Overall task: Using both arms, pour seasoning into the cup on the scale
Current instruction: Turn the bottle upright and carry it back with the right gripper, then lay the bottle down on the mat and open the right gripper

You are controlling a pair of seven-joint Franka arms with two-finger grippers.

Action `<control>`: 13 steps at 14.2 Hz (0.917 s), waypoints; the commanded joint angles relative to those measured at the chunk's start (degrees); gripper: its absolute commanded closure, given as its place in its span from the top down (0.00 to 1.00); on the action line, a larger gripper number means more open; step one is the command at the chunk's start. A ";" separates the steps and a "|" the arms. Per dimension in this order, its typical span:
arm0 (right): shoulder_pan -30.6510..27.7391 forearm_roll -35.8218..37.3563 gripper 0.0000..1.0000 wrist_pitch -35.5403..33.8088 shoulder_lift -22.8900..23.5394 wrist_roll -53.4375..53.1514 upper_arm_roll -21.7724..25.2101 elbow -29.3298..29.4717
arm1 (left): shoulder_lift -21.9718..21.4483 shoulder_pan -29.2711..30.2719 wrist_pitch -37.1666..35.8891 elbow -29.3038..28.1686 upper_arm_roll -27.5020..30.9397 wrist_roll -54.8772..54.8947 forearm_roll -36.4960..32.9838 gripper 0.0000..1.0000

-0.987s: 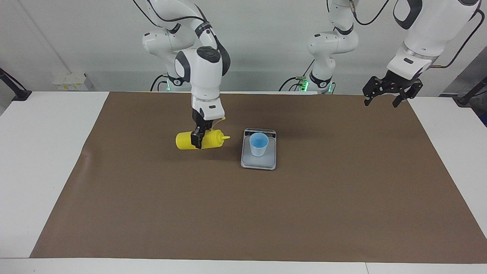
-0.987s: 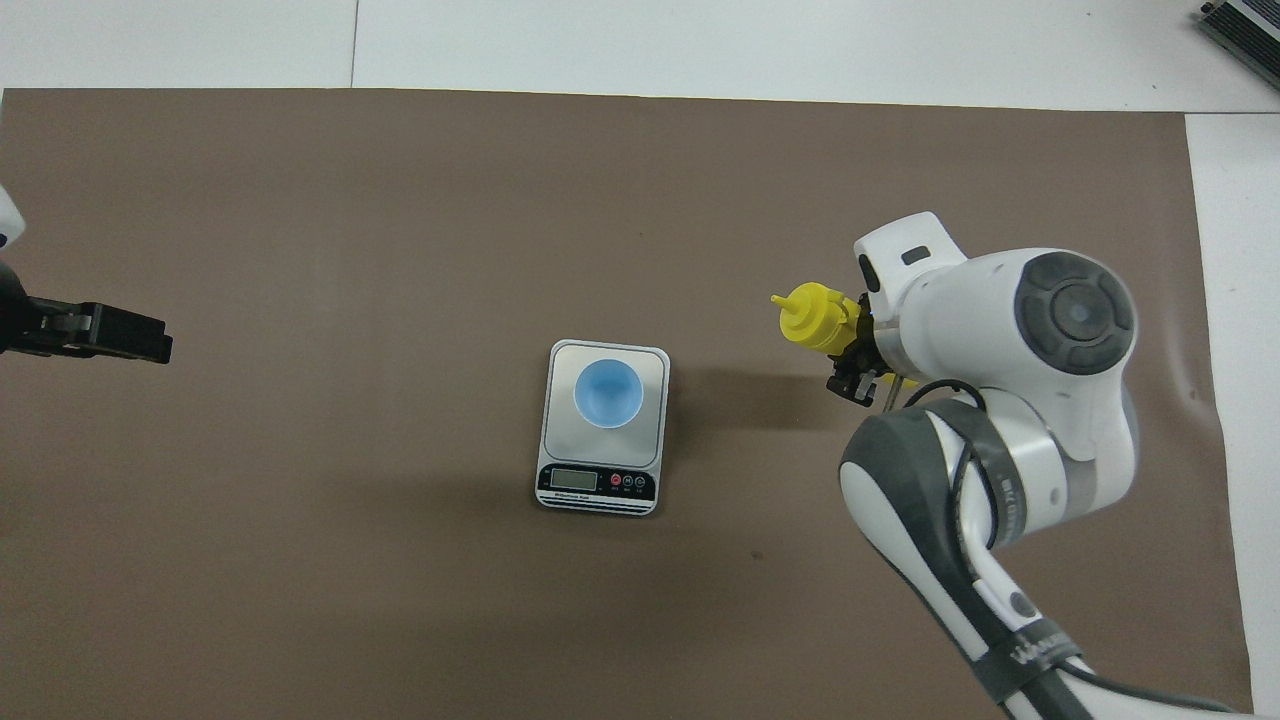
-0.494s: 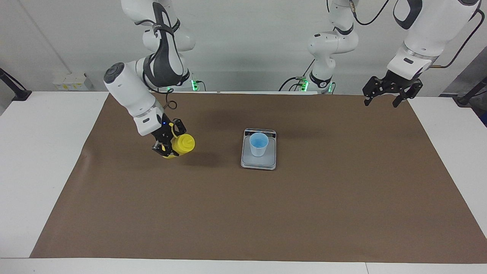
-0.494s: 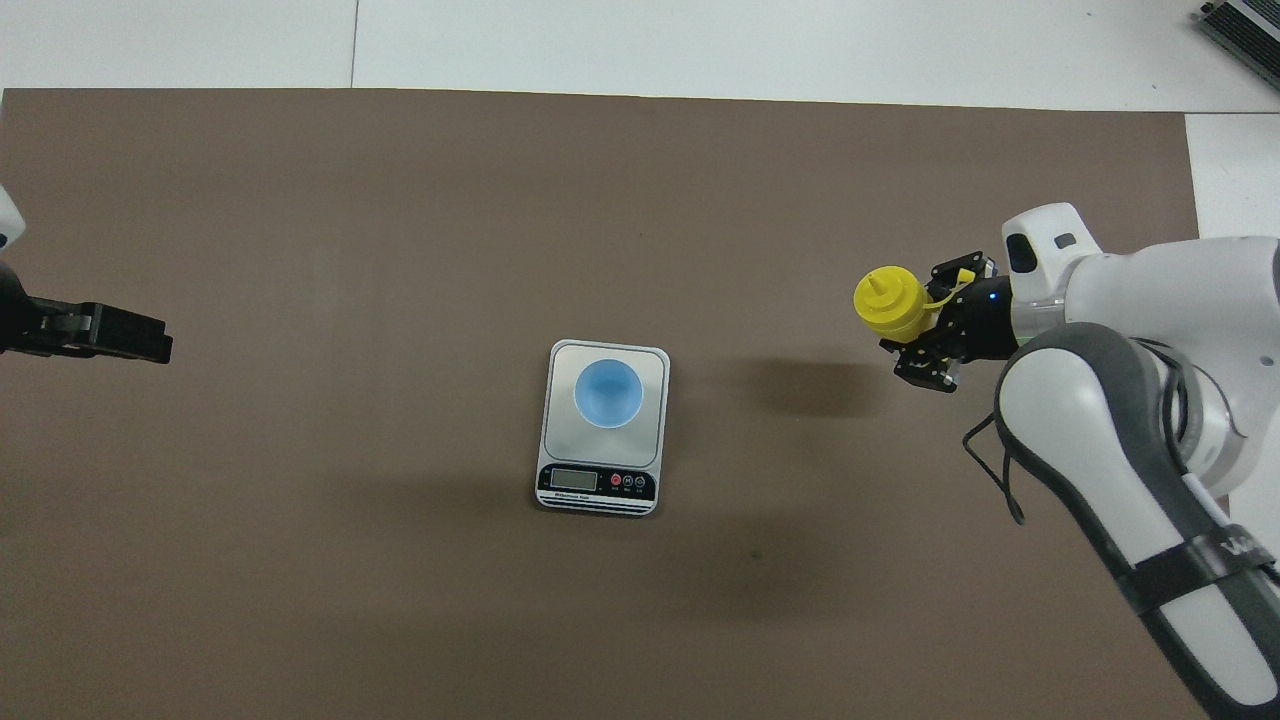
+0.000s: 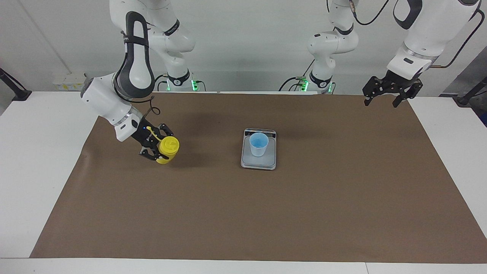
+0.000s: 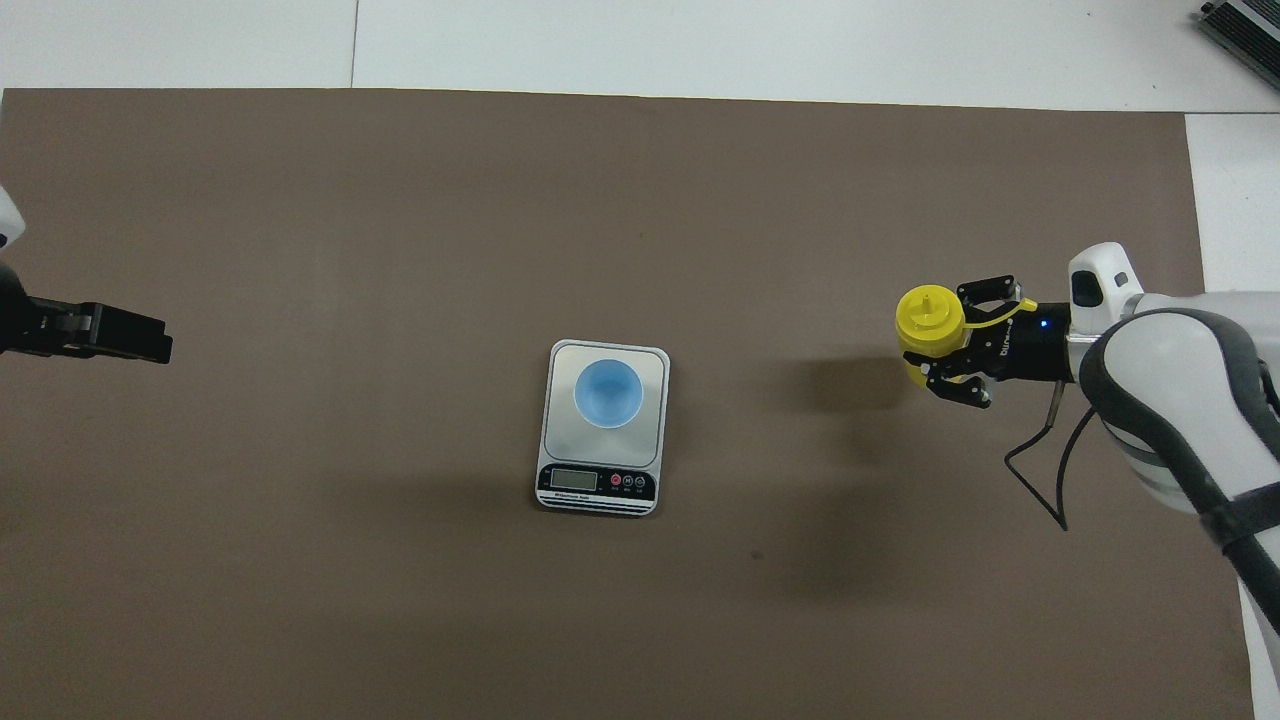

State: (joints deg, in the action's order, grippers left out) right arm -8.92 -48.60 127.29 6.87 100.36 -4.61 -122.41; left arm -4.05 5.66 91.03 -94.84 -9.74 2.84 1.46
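Observation:
The yellow bottle (image 6: pixel 930 320) is above its shadow on the brown mat in the overhead view, so it stays held in my right gripper for now.
The seasoning bottle (image 5: pixel 168 149), yellow, is upright with its nozzle up, low over the brown mat toward the right arm's end of the table, well apart from the scale. It also shows in the overhead view (image 6: pixel 929 320). My right gripper (image 5: pixel 159 146) (image 6: pixel 946 338) is shut on its body from the side. The light blue cup (image 5: pixel 259 144) (image 6: pixel 608 393) stands on the silver-grey scale (image 5: pixel 267 162) (image 6: pixel 566 441) at mid-table. My left gripper (image 5: pixel 384 99) (image 6: pixel 150 341) is open and empty, and waits raised over the mat's edge at the left arm's end.
A brown mat (image 5: pixel 304 213) covers most of the white table (image 5: pixel 38 152). A loose black cable (image 6: pixel 1040 470) hangs from the right arm's wrist over the mat.
The right arm has swung the bottle away from the scale toward its own end of the table and turned it from lying sideways to upright. The left arm has not moved.

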 commanded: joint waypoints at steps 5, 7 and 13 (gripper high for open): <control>-8.29 -8.26 0.00 -5.11 0.77 14.93 -0.67 -4.06 | -1.05 0.94 -0.94 -0.35 -0.45 0.76 -0.58 1.00; -10.49 -10.28 0.30 -6.87 1.82 18.80 -0.67 -4.24 | -1.05 0.94 -0.94 -0.35 -0.45 0.76 -0.58 1.00; -14.27 -9.32 1.00 -8.72 1.48 19.78 -0.49 -3.98 | -1.05 0.94 -0.94 -0.35 -0.45 0.76 -0.58 1.00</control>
State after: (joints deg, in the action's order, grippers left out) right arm -20.18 -57.51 120.42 9.03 118.25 -4.62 -126.30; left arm -4.05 5.66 91.03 -94.84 -9.74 2.84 1.46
